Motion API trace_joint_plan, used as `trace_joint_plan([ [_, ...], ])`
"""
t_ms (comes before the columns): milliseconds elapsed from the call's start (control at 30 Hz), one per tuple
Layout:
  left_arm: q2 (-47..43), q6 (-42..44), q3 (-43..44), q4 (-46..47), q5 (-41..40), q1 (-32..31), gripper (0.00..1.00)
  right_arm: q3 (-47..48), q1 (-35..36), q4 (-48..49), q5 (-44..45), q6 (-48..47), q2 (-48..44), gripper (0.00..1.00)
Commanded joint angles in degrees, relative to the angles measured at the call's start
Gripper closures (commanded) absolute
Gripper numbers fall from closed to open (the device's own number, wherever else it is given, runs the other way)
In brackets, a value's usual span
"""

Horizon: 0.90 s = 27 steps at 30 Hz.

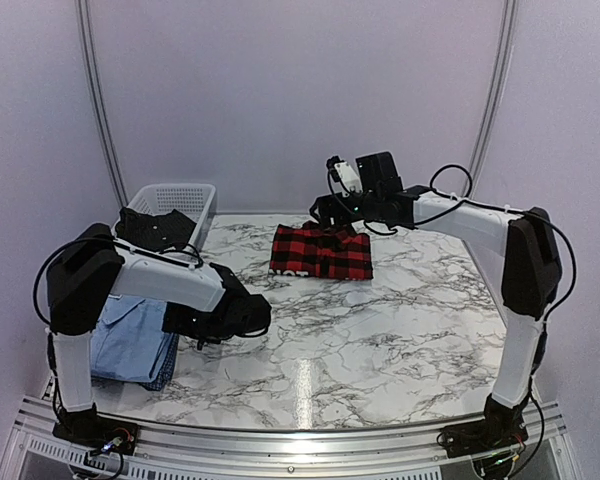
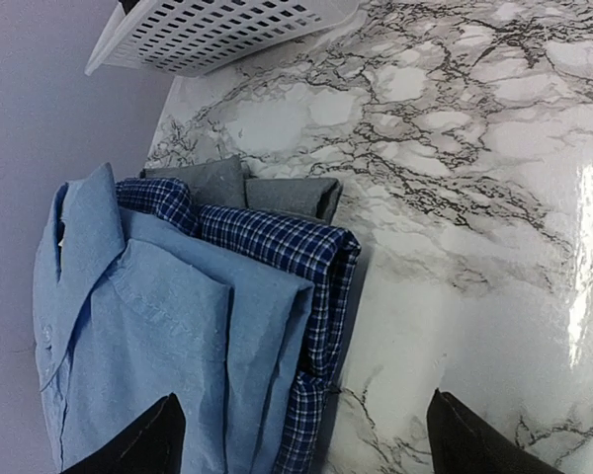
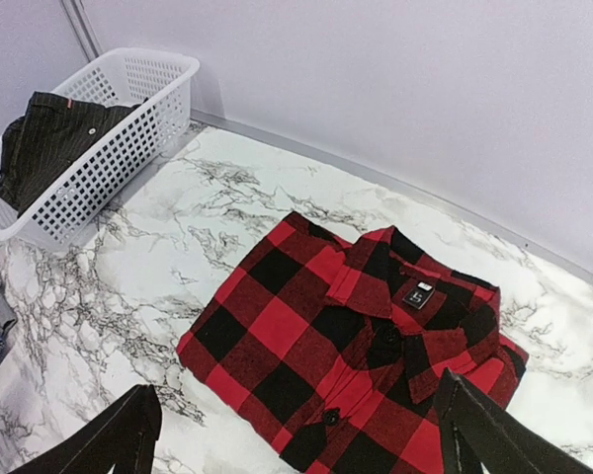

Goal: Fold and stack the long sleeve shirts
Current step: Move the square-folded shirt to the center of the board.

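The light blue shirt's pile needs to be dragged inward together for stacking, so my left gripper should next grab it by its side edge facing the empty marble.
The red-and-black check flannel shirt [image 1: 320, 252] lies folded on the marble table at the back centre, collar and buttons up [image 3: 346, 346]. My right gripper [image 1: 328, 208] hovers high above it, open and empty [image 3: 298, 383]. The light blue collared shirt [image 1: 130, 340] lies folded on top of a pile at the table's left edge [image 2: 158, 336]. My left gripper [image 1: 242, 318] hangs to the right of that pile. It is open, with one finger over the blue shirt and the other over bare marble [image 2: 303, 395], holding nothing.
A white mesh basket [image 1: 175, 200] stands at the back left with a dark striped garment [image 3: 49, 138] in it. Under the light blue shirt lie a blue plaid shirt [image 2: 306, 257] and a grey garment [image 2: 247, 188]. Walls close in on three sides.
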Motion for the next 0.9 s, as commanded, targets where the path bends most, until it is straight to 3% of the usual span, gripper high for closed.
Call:
trace_joint_plan([
  [0,3.33,-7.43,2.61,-10.95,-5.25,-2.01,0.13,-3.61,0.4,1.73,-2.16,1.89,-1.74,0.07],
  [400,7.03,-13.51,-1.84,-13.82,-4.1,-1.85,0.09,-8.23,0.4,3.9,-5.52,3.89,-3.91,0.07],
  [700,7.57,-9.04,-5.91,-6.49,-1.87,1.69,0.09,-11.65,0.45,5.21,-6.7,4.92,-6.05,0.07],
  [767,7.85,-8.94,-6.5,-6.01,-1.75,1.99,0.14,-12.19,0.49,5.48,-6.93,5.2,-6.25,0.07],
  [867,7.89,-8.87,-7.4,-4.74,-1.61,2.26,0.39,-12.81,0.59,5.89,-7.11,5.54,-6.42,0.07],
])
